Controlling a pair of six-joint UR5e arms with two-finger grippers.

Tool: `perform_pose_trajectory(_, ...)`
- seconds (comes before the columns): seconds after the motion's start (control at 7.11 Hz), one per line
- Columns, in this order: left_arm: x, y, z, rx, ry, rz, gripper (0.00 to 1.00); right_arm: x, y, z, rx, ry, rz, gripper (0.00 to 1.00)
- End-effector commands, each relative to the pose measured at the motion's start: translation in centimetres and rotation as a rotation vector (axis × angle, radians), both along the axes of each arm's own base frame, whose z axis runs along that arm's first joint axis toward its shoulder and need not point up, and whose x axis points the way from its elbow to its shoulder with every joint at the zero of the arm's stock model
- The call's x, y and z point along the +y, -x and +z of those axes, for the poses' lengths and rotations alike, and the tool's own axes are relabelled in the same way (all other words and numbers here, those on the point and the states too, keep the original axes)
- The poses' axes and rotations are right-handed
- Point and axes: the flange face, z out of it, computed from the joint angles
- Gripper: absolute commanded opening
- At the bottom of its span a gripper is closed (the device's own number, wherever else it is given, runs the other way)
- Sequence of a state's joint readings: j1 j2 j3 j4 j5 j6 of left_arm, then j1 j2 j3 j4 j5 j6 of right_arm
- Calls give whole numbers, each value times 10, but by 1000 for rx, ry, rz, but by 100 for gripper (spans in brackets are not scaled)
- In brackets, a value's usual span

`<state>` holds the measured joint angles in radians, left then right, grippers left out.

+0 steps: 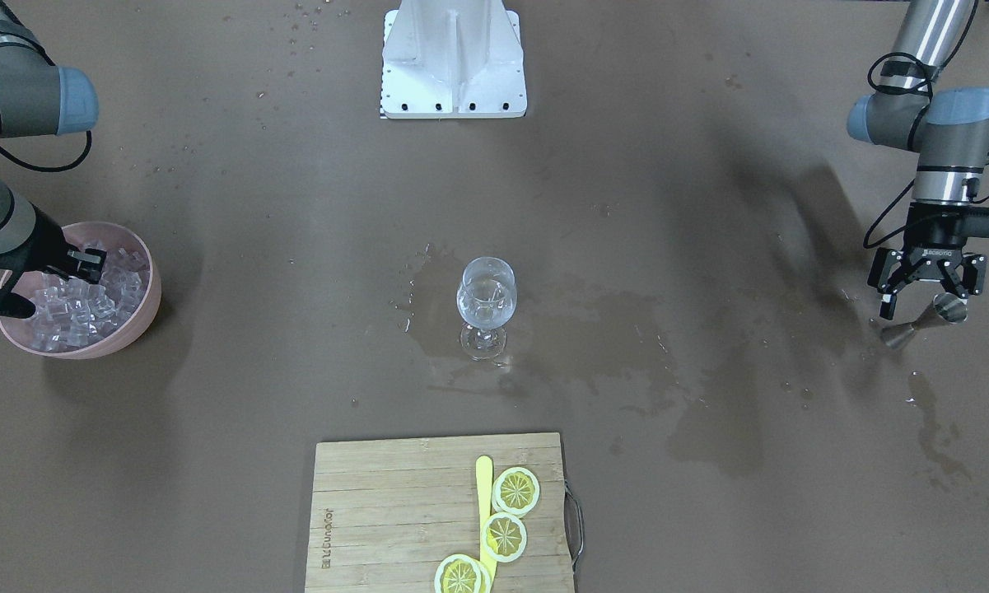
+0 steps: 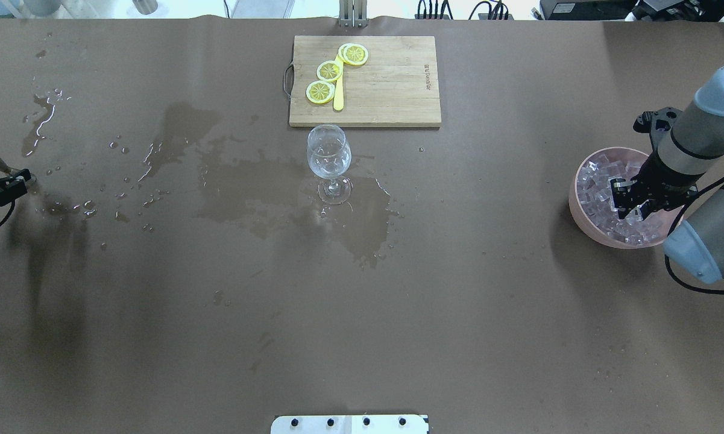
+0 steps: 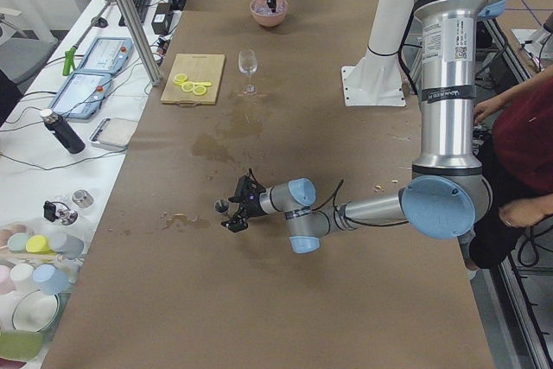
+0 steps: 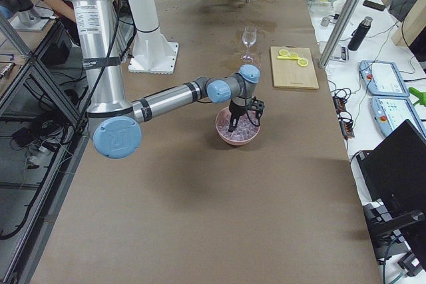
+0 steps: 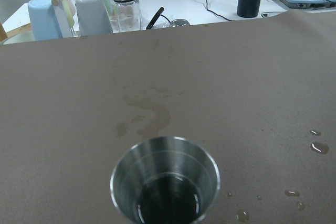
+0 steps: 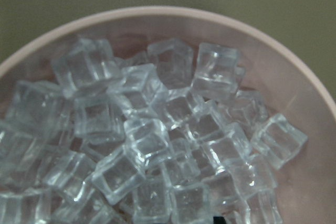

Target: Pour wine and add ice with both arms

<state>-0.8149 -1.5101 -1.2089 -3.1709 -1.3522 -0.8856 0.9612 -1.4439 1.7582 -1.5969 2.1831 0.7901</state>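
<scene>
Next, the left gripper grabs the steel jigger's narrow middle (image 1: pixel 921 321), to pour the wine into the glass (image 1: pixel 486 301).
A wine glass (image 1: pixel 486 301) stands mid-table with a little clear wine in it; it also shows in the overhead view (image 2: pixel 328 160). My left gripper (image 1: pixel 926 280) is open and lies low at the table's end, just behind an upright steel jigger (image 1: pixel 947 309), whose open cup fills the left wrist view (image 5: pixel 165 182). My right gripper (image 1: pixel 86 263) dips into a pink bowl (image 1: pixel 144 317) full of ice cubes (image 6: pixel 142 140). Its fingers stand close together among the cubes. I cannot tell whether they hold one.
A wooden cutting board (image 1: pixel 379 511) with lemon slices (image 1: pixel 516 491) and a yellow knife lies at the table's operator-side edge. Wet patches (image 2: pixel 247 187) spread around the glass and near the jigger. The white mounting post (image 1: pixel 454 58) stands at the robot side.
</scene>
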Motion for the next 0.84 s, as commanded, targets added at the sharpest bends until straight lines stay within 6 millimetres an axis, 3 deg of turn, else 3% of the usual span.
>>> perform_pose_trajectory(0.0, -6, -5, 4, -4, 3, -5, 91, -6, -14, -1, -9, 4, 27, 23)
perform_pose_trajectory(0.7, -7, -6, 4, -5, 1, -4, 63, -21, -48, -19, -35, -21, 90, 23)
